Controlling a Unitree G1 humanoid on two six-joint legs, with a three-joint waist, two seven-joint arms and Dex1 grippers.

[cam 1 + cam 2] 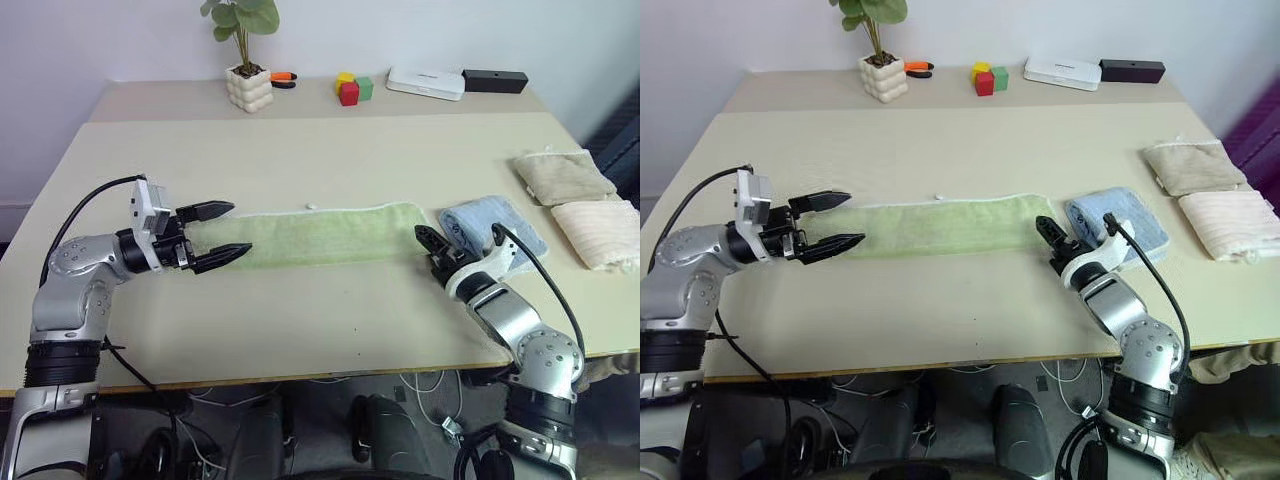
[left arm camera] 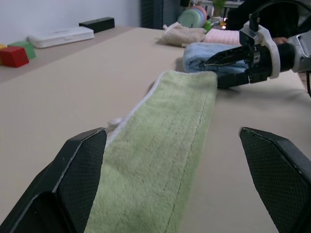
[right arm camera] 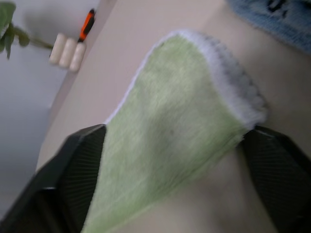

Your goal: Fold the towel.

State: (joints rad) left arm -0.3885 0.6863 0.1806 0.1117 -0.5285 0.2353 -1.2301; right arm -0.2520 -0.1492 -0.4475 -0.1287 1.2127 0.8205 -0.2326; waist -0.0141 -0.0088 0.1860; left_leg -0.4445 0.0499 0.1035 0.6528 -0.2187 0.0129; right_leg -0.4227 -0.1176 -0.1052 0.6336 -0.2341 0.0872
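Note:
My right gripper will next take hold of the towel's green strip [image 1: 320, 237] by its white-hemmed end [image 1: 419, 221], where the edge curls up, to fold the towel.
The light green towel [image 1: 320, 238] lies as a long narrow strip across the middle of the table [image 1: 300, 320], its white edging along the far side. My left gripper [image 1: 238, 230] is level at the strip's left end. It is open, and its fingers [image 2: 82, 165] straddle the cloth without pinching it. My right gripper [image 1: 428, 240] is at the strip's right end, just in front of the light blue towel. In the right wrist view it [image 3: 175, 130] is open, with the towel's rounded end [image 3: 194, 92] lying between its two fingers.
A light blue folded towel [image 1: 495, 228] lies right beside the green strip's right end. Beige [image 1: 563, 177] and pink [image 1: 600, 232] folded towels lie further right. On the back shelf stand a potted plant [image 1: 249, 87], coloured blocks [image 1: 350, 88], a white box [image 1: 426, 82] and a black box [image 1: 495, 81].

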